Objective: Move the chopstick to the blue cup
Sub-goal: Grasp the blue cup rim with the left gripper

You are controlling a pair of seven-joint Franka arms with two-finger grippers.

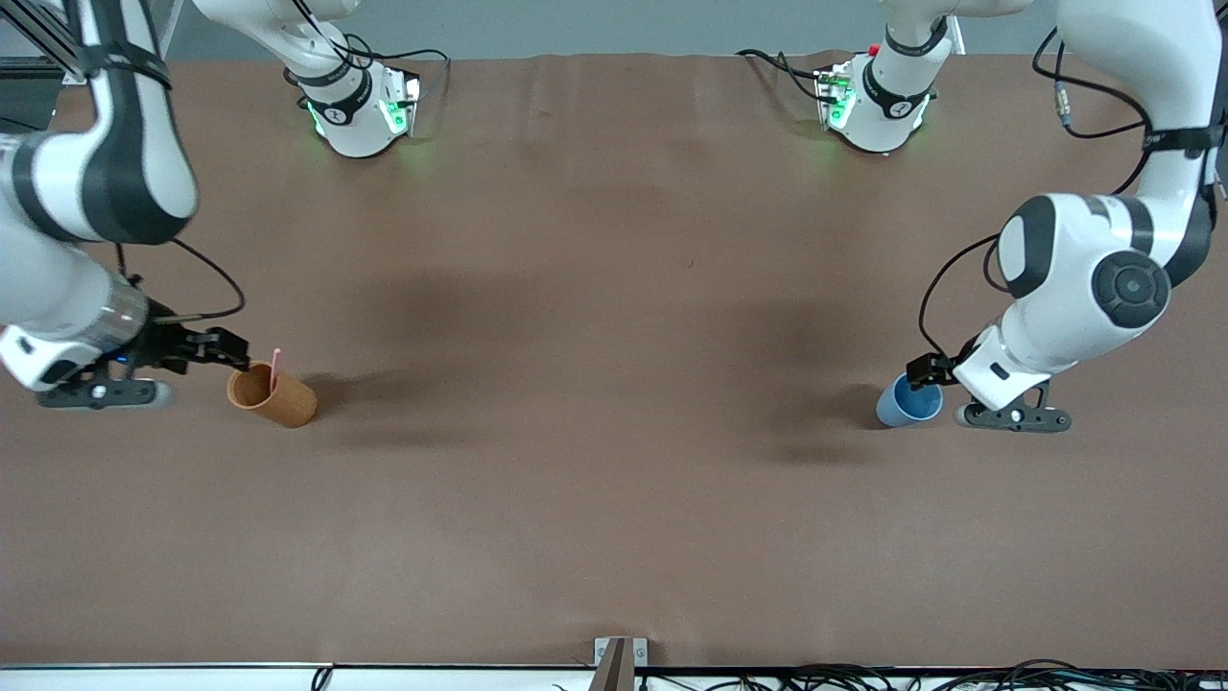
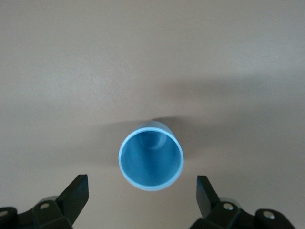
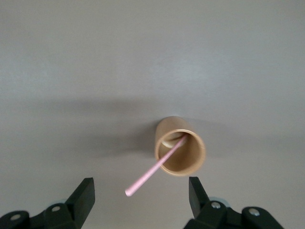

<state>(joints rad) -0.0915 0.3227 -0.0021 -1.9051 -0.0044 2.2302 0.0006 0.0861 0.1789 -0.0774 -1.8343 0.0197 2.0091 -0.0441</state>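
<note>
The left gripper next needs to pick up the blue cup by its rim point(image 2: 151, 188), so that the blue cup's opening point(image 2: 151, 160) stays free for the chopstick.
The pale pink chopstick point(image 3: 155, 168) leans inside an orange-brown cup point(image 3: 187, 157) toward the right arm's end of the table, with its upper end poking out point(image 1: 275, 363). My right gripper point(image 3: 141, 189) hangs over that cup point(image 1: 273, 395), open. The stick's free tip lies between its fingers and touches neither. The blue cup point(image 1: 908, 403) stands upright toward the left arm's end and looks empty inside point(image 2: 151, 157). My left gripper point(image 2: 141, 187) hovers over it point(image 1: 927, 371), open, its fingers wide on either side of the rim and apart from it.
The brown table cover point(image 1: 614, 336) stretches between the two cups. Both arm bases point(image 1: 360, 110) point(image 1: 878, 106) stand along its edge farthest from the front camera. Cables and a bracket point(image 1: 619, 662) line the nearest edge.
</note>
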